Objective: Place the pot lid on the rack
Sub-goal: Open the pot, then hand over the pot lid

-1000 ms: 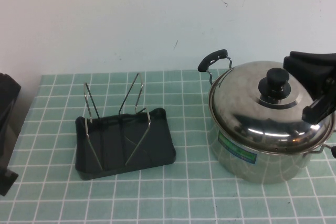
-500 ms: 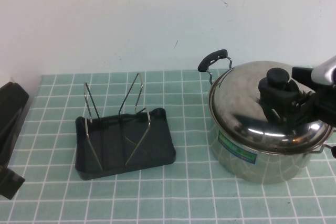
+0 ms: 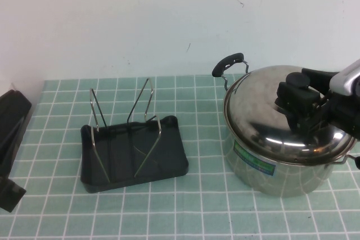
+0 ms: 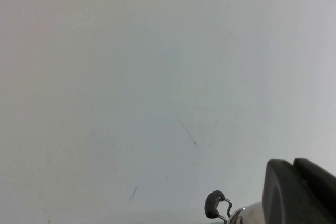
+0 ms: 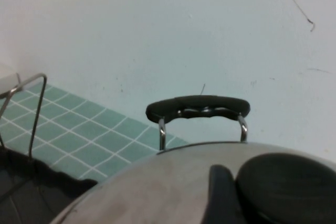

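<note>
My left gripper should grab the pot lid [image 3: 256,102] by its thin steel rim [image 3: 227,108], because my right gripper's fingers already fill the space around the lid's knob.
The pot lid [image 3: 256,102] is shiny steel and lies on the steel pot [image 3: 270,172] at the right. My right gripper [image 3: 299,98] reaches in from the right, its fingers on either side of the lid's black knob [image 3: 296,79]. In the right wrist view one finger [image 5: 223,195] presses against the knob [image 5: 289,182]. The lid still rests on the pot. The rack [image 3: 135,153], a black tray with silver wire loops, stands empty at the left centre. My left gripper [image 3: 10,158] is parked at the table's left edge, away from the rack.
The pot's black far handle [image 3: 229,62] sticks up behind the lid and shows in the right wrist view [image 5: 197,107]. A white wall stands close behind the green tiled mat [image 3: 197,206]. The left wrist view shows mostly wall and two fingers, closed together [image 4: 299,192].
My right gripper has come down from above the pot's right side and closed in around the lid's knob. The lid, pot and rack have not moved. The left arm has shifted slightly.
</note>
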You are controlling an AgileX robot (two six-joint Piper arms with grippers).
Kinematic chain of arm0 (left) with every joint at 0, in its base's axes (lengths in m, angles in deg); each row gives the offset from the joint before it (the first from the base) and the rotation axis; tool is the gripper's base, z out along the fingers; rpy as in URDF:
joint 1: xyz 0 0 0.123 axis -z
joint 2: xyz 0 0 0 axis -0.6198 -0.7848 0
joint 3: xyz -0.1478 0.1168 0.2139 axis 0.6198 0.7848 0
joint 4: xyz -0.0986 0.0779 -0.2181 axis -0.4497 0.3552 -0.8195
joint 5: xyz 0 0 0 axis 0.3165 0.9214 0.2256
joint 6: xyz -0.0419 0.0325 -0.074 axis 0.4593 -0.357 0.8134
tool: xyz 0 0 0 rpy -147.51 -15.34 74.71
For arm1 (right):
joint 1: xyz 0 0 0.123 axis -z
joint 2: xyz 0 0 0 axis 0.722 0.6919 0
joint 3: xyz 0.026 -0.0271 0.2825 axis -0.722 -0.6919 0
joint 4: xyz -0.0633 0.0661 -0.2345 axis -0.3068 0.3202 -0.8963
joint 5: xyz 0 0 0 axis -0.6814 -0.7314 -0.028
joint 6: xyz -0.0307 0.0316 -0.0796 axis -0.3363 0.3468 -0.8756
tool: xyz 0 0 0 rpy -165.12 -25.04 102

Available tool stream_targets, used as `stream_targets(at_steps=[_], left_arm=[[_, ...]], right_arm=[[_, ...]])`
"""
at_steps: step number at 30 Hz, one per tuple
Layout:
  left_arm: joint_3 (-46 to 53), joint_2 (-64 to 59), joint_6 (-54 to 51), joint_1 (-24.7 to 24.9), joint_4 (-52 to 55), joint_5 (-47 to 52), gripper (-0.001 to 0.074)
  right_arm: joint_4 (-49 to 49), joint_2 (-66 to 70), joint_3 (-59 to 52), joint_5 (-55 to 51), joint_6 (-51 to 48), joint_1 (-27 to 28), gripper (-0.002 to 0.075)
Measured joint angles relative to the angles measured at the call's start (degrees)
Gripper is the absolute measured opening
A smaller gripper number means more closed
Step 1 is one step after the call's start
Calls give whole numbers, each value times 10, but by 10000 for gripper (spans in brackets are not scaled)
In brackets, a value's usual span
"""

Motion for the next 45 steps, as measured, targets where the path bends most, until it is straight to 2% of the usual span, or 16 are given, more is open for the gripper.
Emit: stream_targets(at_steps=[4, 9, 15, 18, 23, 24, 26, 30, 35, 40, 45], left_arm=[[0, 0, 6, 0, 1, 0, -3], [0, 0, 49, 0, 1, 0, -3], [0, 0, 166, 0, 1, -18, 20], [0, 0, 241, 0, 2, -52, 129], [0, 0, 440, 1, 4, -90, 466], [0, 0, 476, 1, 5, -91, 522], [0, 0, 558, 1, 15, -94, 587], [0, 0, 651, 1, 54, -105, 623], [0, 0, 701, 1, 98, -110, 631], [0, 0, 709, 1, 107, -123, 633], [0, 0, 711, 1, 109, -166, 631]], right_arm=[[0, 10, 2, 20, -2, -1, 357], [1, 15, 2, 40, -13, -2, 352], [25, 14, 2, 65, -29, -2, 352], [31, -2, 2, 65, -32, -2, 352], [26, -67, 2, 65, -16, -2, 352], [22, -82, 2, 65, -5, -4, 352], [8, -121, 2, 65, 17, -14, 352], [-21, -183, 2, 72, 39, -79, 352], [-34, -206, 38, 73, 46, -221, 352], [-36, -202, 94, 4, 25, -354, 352], [-31, -171, 147, -44, 7, -421, 352]])
